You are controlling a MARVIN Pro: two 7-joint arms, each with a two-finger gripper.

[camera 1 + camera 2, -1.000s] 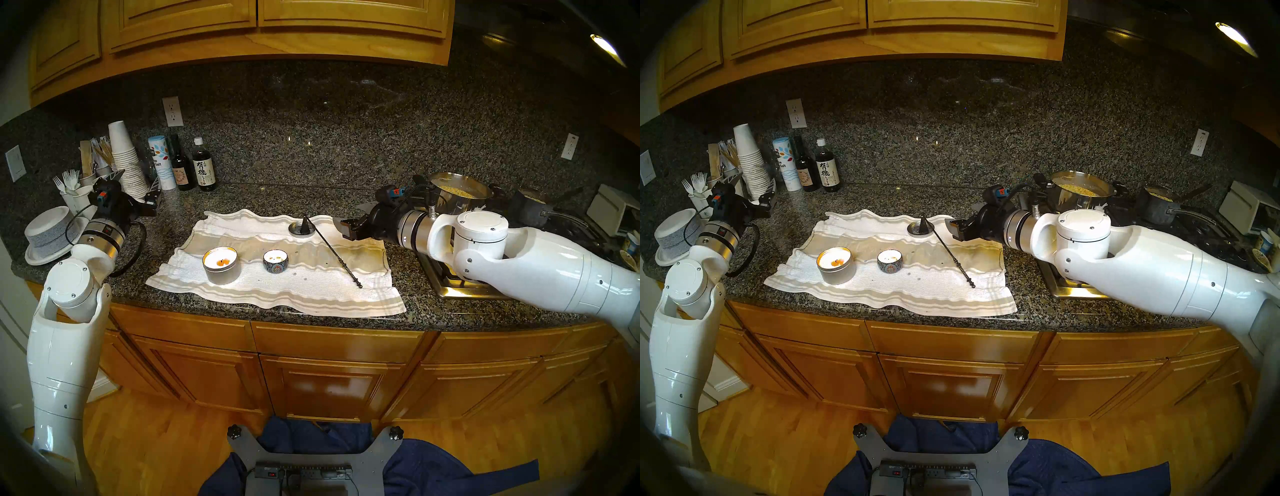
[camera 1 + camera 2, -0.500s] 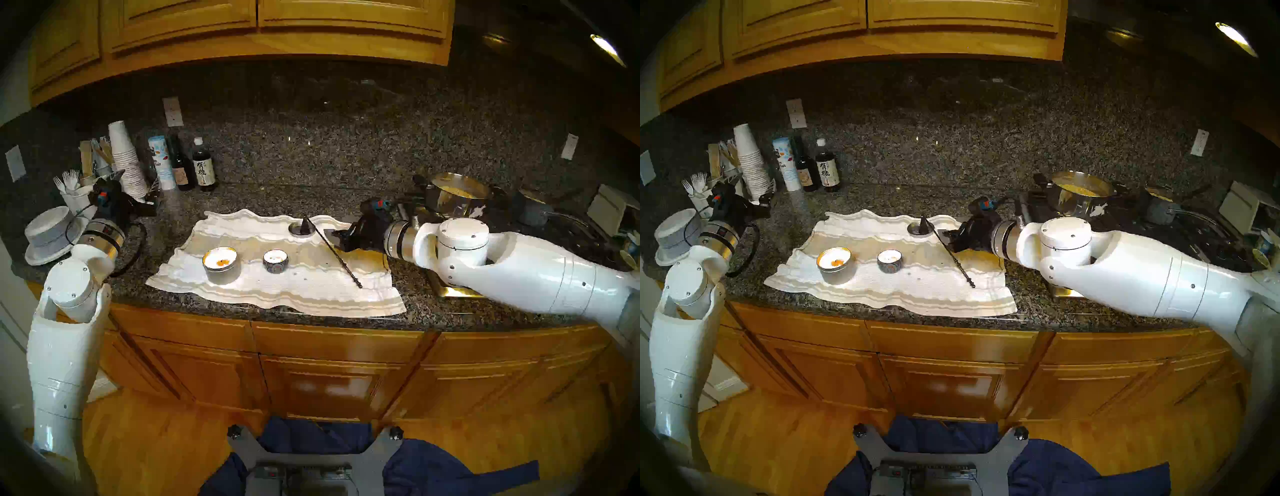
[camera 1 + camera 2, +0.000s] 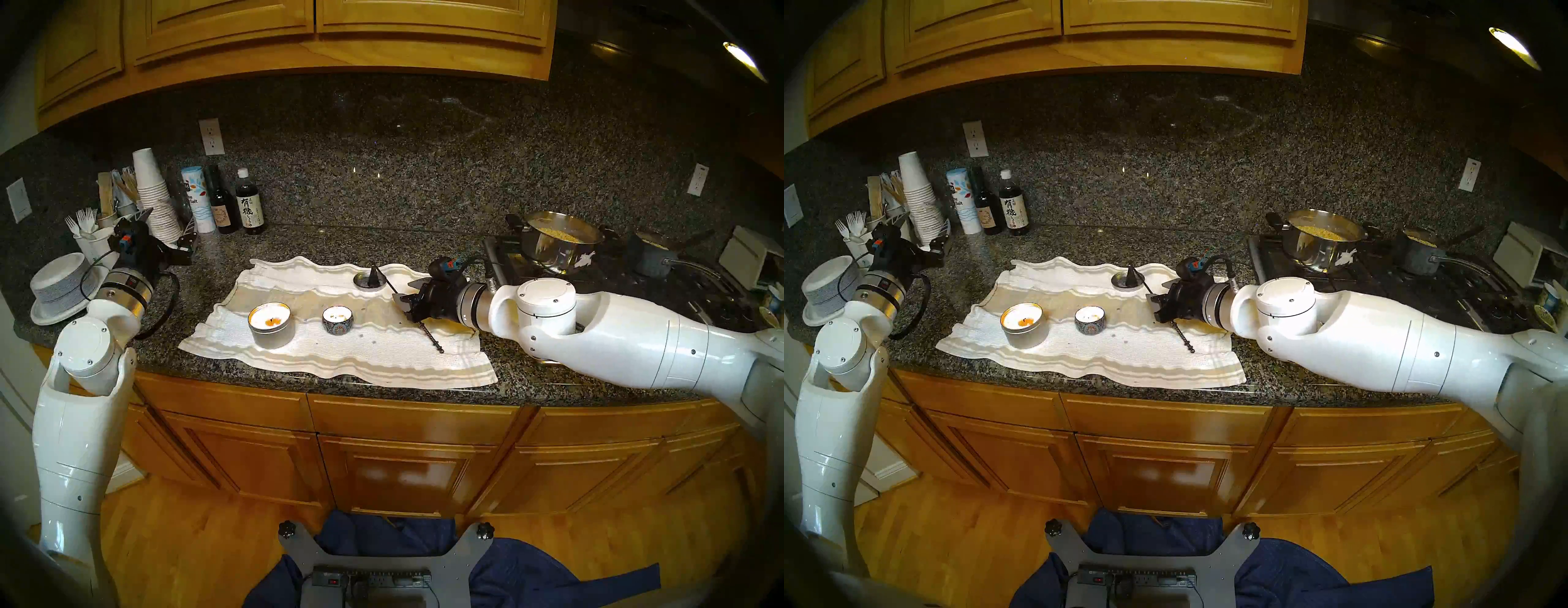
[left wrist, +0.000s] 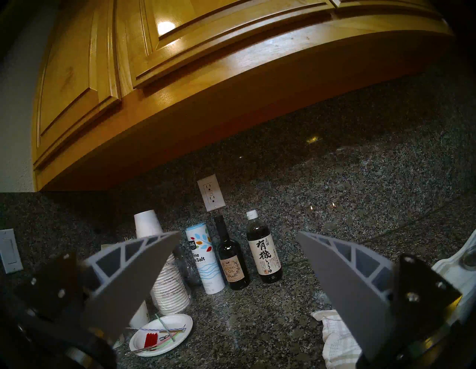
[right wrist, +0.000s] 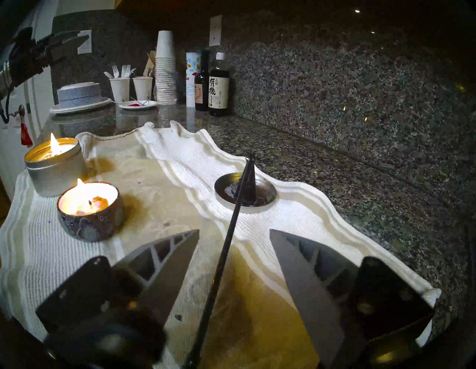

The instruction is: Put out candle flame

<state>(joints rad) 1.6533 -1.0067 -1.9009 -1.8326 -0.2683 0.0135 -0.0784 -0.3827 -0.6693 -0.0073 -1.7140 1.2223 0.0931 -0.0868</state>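
Observation:
My right gripper is about to grab the long snuffer near the middle of its thin handle, because its cone (image 3: 374,277) rests on the silver dish.
Two lit candles stand on a white towel (image 3: 339,356): a silver tin candle (image 3: 271,325) (image 5: 55,165) and a small patterned bowl candle (image 3: 337,319) (image 5: 88,210). Both flames show in the right wrist view. A black candle snuffer (image 3: 373,274) rests with its cone on a silver dish (image 5: 266,194), and its long handle (image 5: 224,257) runs toward the counter's front. My right gripper (image 3: 405,303) (image 5: 234,234) is open, low over the towel, with the handle between its fingers and untouched. My left gripper (image 3: 167,233) (image 4: 238,234) is open and empty at the far left.
A steel pot (image 3: 560,242) and a dark pan (image 3: 653,254) sit on the stove to the right. Bottles (image 3: 250,208), a salt canister, stacked paper cups (image 3: 155,199), stacked paper bowls (image 3: 63,284) and a small plate (image 4: 161,335) of birthday candles crowd the left of the counter.
My right arm has moved left and toward the front and come down, bringing the open gripper from beside the towel's right edge to around the snuffer handle. The left arm has not moved.

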